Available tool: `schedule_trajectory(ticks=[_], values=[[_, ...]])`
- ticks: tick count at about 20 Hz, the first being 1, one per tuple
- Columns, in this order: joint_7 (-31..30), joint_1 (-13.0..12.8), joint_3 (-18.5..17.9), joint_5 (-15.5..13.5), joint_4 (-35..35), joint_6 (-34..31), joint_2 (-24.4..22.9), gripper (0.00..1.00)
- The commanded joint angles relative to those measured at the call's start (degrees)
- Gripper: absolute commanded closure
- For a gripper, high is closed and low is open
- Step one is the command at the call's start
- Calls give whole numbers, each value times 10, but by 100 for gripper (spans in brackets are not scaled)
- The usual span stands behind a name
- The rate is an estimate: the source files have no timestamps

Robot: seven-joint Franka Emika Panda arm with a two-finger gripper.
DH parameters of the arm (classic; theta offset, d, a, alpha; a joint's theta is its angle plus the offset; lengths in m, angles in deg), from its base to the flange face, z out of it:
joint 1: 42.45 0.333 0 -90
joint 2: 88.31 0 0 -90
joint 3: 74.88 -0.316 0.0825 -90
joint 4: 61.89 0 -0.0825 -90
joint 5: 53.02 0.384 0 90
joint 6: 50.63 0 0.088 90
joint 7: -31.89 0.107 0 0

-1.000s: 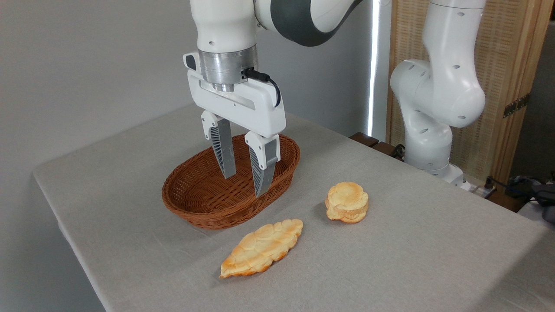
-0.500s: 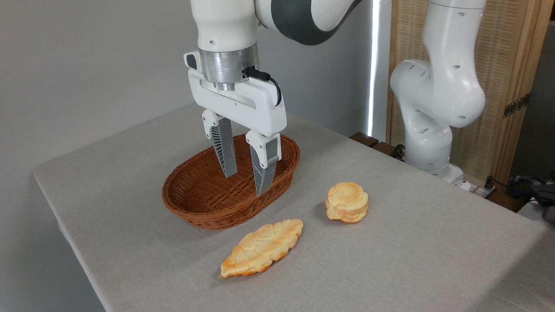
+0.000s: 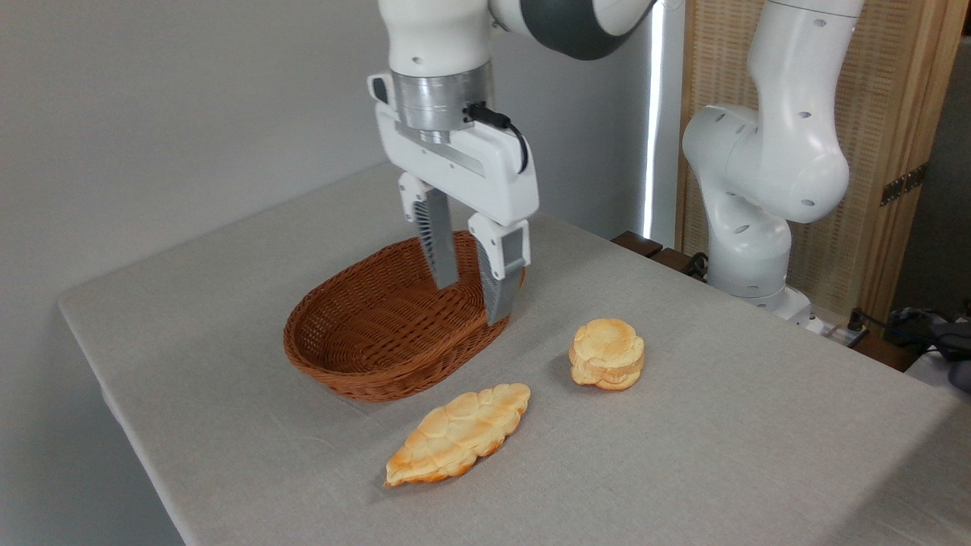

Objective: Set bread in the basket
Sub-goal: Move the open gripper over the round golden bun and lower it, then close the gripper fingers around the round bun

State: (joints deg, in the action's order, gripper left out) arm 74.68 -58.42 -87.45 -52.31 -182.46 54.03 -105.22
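Note:
My gripper should grab the bread by its lobed edge (image 3: 592, 371) next, so it can put the bread into the wicker basket (image 3: 387, 323).
The bread (image 3: 608, 353), a small round thick golden bun with a lobed edge, lies on the grey table to the right of the basket (image 3: 356, 334). The basket is oval, reddish-brown wicker, with nothing inside it. My gripper (image 3: 472, 302) hangs over the basket's right end, fingers pointing down and open, nothing between them. It is above and to the left of the bun, well apart from it.
A longer flat leaf-shaped bread (image 3: 457, 432) lies in front of the basket. The arm's white base (image 3: 747, 250) stands at the table's back right edge. A wooden screen (image 3: 872, 152) rises behind it.
The gripper has moved to the right and slightly up, from over the basket's middle to over its right end. Both breads and the basket have stayed put.

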Motion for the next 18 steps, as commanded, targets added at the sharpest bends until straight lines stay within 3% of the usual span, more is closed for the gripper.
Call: schedule_trajectory(ticks=[1, 7, 10, 18], values=[[93, 1, -20, 10, -41, -25, -41, 0], [307, 1, -72, 10, -62, -64, -48, 0], [324, 1, -73, 12, -100, -63, -50, 0], [352, -3, -73, 55, -176, -58, -91, 0]])
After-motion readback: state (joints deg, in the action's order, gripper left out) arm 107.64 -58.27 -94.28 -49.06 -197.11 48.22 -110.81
